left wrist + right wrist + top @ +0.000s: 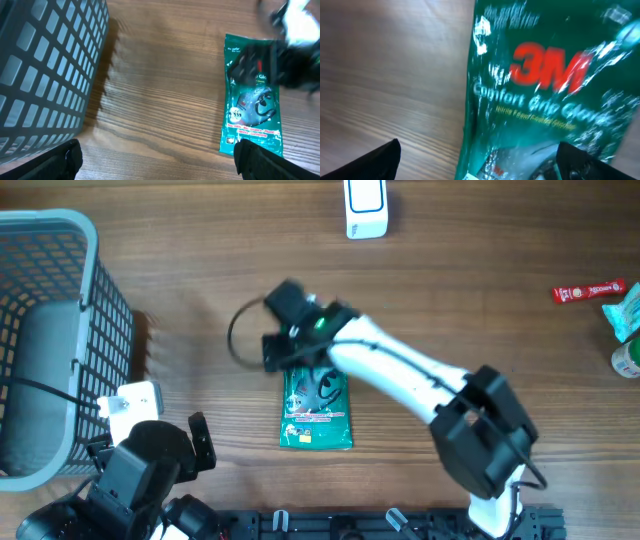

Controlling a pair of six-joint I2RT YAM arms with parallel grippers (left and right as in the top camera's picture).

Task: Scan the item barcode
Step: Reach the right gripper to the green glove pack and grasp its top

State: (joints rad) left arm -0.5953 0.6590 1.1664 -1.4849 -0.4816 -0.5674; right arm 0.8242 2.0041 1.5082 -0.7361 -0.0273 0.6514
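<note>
Next, the right gripper pinches the glove packet by its long side edge [286, 376] [470, 127]. Both ends stay free that way for turning and scanning it.
The item is a green 3M glove packet [316, 408] lying flat on the wooden table [480, 300]. My right gripper [285, 340] hovers open over the packet's far end. In the right wrist view the packet [545, 85] fills the right side, and its left edge runs between my open right gripper [480, 160] fingers. A white scanner [366, 208] stands at the far edge. My left gripper [155, 432] waits open at the near left with nothing in it. From the left wrist the packet [252, 100] shows to the right of my left gripper [160, 161]. No barcode is visible.
A grey mesh basket [50, 330] stands at the left, close beside the left arm, and its wall [45, 70] fills the left wrist view's left side. A red bar [590, 291] and other small packages [625, 315] lie at the right edge.
</note>
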